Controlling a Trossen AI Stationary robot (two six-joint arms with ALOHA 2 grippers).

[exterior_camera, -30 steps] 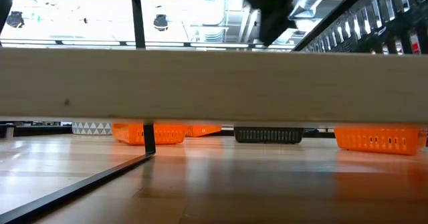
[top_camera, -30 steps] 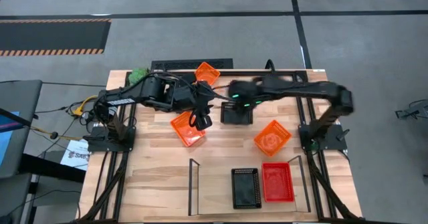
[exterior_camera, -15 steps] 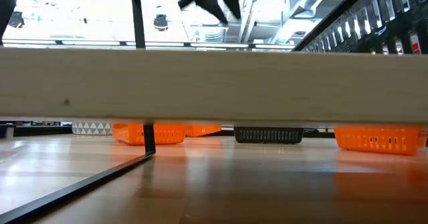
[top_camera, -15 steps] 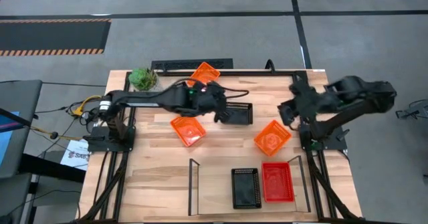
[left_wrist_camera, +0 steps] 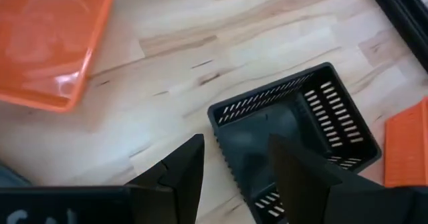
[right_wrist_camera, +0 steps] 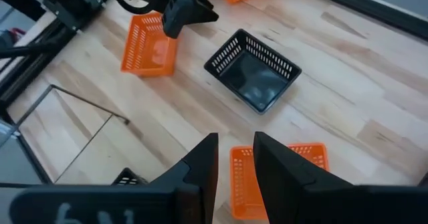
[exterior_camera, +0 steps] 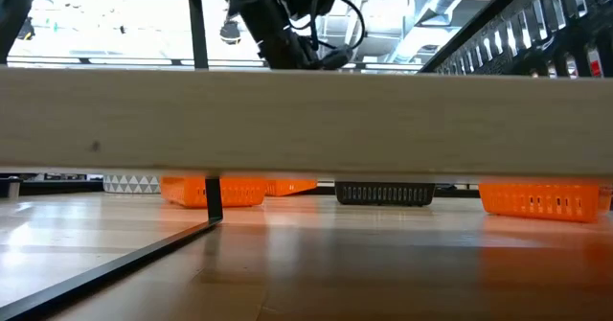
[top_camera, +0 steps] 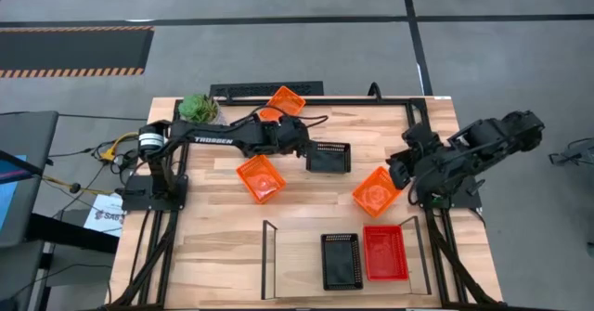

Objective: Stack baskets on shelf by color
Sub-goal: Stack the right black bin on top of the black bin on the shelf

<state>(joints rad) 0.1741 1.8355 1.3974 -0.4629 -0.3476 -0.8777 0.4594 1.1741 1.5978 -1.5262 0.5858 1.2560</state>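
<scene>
The black basket is wider than my open fingers, so my left gripper should next pinch the thin rim of its side [left_wrist_camera: 229, 162].
A black basket [top_camera: 329, 157] sits upright on the tabletop near the middle; it also shows in the left wrist view as black basket [left_wrist_camera: 294, 137]. My left gripper [top_camera: 302, 147] [left_wrist_camera: 234, 174] is open at its left end, fingers on either side of the rim corner, not visibly touching. My right gripper [top_camera: 404, 165] [right_wrist_camera: 234, 164] is open, drawn back to the right above an orange basket [top_camera: 377, 190]. Two more orange baskets [top_camera: 260, 178] [top_camera: 287, 99] rest on the table. On the shelf [top_camera: 269, 255] stand a black basket [top_camera: 342, 260] and a red basket [top_camera: 385, 252].
A green plant-like object [top_camera: 193, 107] sits at the far left corner, and a black strip [top_camera: 264, 90] lies along the far edge. The shelf's left third [top_camera: 292, 260] is bare board. In the low view the table shows clearly below the shelf board [exterior_camera: 306, 120].
My right arm has pulled back from the black basket toward the table's right edge, and now hovers over the right orange basket. My left gripper has moved from above the centre-left orange basket toward the right, to the black basket's left end. The baskets have stayed in place.
</scene>
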